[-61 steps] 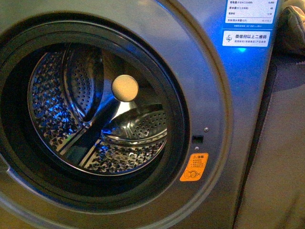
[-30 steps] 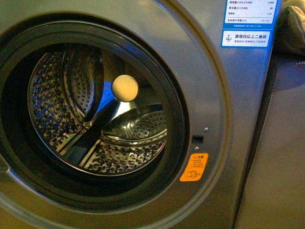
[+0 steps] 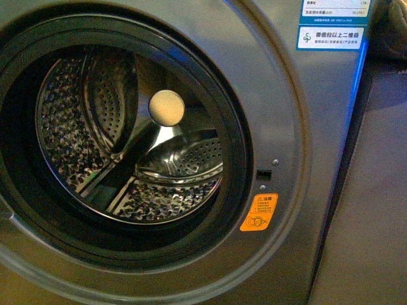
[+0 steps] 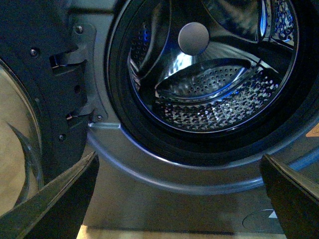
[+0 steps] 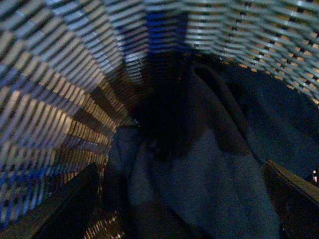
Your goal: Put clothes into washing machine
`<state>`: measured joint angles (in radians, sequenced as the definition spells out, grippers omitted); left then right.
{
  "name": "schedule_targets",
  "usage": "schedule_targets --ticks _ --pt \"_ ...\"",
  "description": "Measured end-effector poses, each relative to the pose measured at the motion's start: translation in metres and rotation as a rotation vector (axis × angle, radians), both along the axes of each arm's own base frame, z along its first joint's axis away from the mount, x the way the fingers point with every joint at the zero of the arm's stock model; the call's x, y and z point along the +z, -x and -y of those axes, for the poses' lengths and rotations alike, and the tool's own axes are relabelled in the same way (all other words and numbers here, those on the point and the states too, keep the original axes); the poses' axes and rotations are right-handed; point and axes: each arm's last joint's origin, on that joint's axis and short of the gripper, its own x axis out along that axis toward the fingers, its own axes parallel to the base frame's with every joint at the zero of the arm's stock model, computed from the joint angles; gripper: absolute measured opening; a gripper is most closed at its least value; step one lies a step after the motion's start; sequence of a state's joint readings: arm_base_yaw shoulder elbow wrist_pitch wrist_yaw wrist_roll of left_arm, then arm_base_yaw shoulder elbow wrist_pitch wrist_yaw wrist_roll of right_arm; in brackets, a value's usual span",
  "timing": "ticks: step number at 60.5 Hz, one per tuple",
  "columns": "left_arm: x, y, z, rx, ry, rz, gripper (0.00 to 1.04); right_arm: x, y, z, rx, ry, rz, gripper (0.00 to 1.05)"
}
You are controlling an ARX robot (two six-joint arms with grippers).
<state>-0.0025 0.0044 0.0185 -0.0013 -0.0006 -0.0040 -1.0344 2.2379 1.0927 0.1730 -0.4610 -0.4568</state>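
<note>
I should next grab the dark navy clothes by their crumpled raised fold [image 5: 209,144] with my right gripper to load the washing machine.
The grey washing machine [image 3: 299,114] fills the front view, its round black-rimmed mouth wide and the perforated steel drum [image 3: 127,152] bare inside. No arm shows there. In the left wrist view my left gripper [image 4: 182,199] is open before the lower rim of the washing machine [image 4: 164,179], nothing between its fingers [image 4: 60,199]. In the right wrist view the dark navy clothes [image 5: 214,169] lie crumpled inside a woven basket [image 5: 55,99]. My right gripper [image 5: 182,204] hangs open just above them, one finger [image 5: 294,199] at each side, holding nothing.
The machine's opened door [image 4: 30,99] with its hinges stands beside the mouth in the left wrist view. An orange warning sticker [image 3: 259,212] and blue-white labels [image 3: 331,25] mark the front panel. A tan cloth bundle [image 3: 388,28] shows at the far upper right.
The front view has shifted slightly: the washing machine's labels and mouth sit higher in the picture, and the blue glints on the drum have faded.
</note>
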Motion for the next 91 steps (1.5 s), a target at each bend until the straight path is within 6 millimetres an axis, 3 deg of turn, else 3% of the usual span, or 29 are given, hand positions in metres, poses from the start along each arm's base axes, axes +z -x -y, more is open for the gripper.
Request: schedule_targets --ticks 11,33,49,63,91 --pt "0.0 0.0 0.0 0.0 0.0 0.0 0.98 -0.049 -0.009 0.005 -0.012 -0.033 -0.059 0.97" --pt "0.0 0.0 0.0 0.0 0.0 0.0 0.98 -0.127 -0.026 0.004 -0.045 -0.068 -0.118 0.97" --pt "0.0 0.0 0.0 0.0 0.0 0.0 0.98 -0.152 -0.026 0.02 -0.086 -0.082 -0.145 0.97" --pt "0.0 0.0 0.0 0.0 0.0 0.0 0.98 -0.192 -0.008 0.023 -0.13 -0.118 -0.182 0.97" --pt "0.0 0.0 0.0 0.0 0.0 0.0 0.98 -0.216 0.005 0.028 -0.165 -0.108 -0.181 0.97"
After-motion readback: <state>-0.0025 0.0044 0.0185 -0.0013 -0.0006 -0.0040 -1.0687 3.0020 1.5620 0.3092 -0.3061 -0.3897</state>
